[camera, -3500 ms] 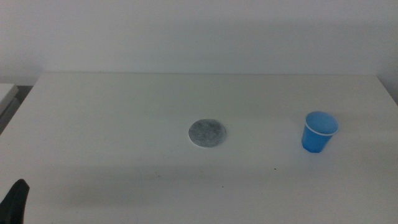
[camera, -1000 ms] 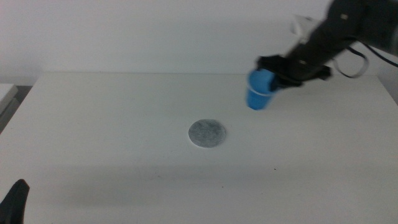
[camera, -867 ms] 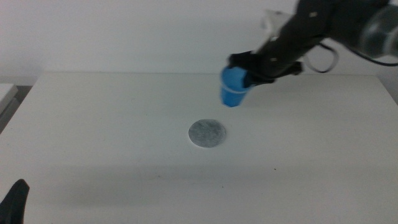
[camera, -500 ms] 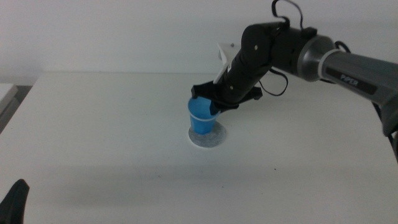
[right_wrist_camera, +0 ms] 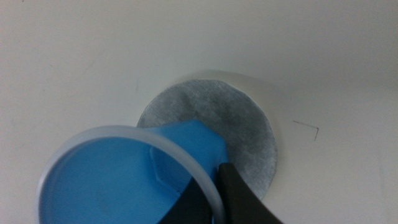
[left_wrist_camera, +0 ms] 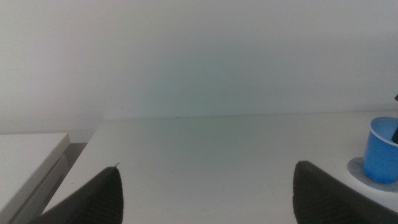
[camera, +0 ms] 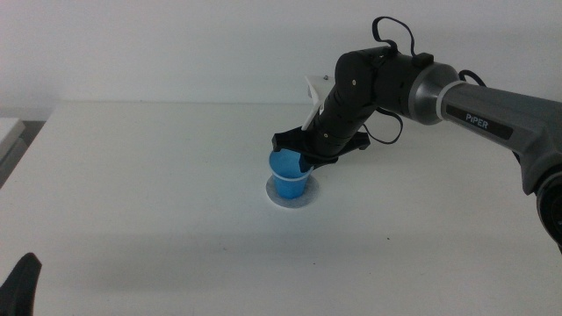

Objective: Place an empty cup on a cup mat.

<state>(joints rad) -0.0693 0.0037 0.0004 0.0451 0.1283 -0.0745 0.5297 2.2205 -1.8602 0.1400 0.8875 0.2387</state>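
Observation:
My right gripper needs to let go of the blue cup next, because the cup's base is down inside the grey cup mat's edge in the middle view.
The bright blue cup point(camera: 290, 175) stands upright over the grey round cup mat point(camera: 291, 198) at the table's middle. Its base is at the mat; I cannot tell whether it rests on it. My right gripper point(camera: 303, 156) is shut on the cup's rim from the right. In the right wrist view one jaw is inside the cup point(right_wrist_camera: 118, 180) and one outside, and the mat point(right_wrist_camera: 239, 121) shows beyond the cup's base. The cup is empty. My left gripper point(camera: 22, 283) waits at the bottom left corner, open point(left_wrist_camera: 205, 180); its wrist view shows the cup point(left_wrist_camera: 379, 155) on the mat point(left_wrist_camera: 354, 168).
The white table point(camera: 158, 175) has nothing else on it. A white wall runs behind its far edge. The right arm point(camera: 421, 83) reaches in over the table's right half.
The right gripper picked the cup up from the table's right side and carried it left to the mat. In the last half second it lowered the cup a little onto the mat.

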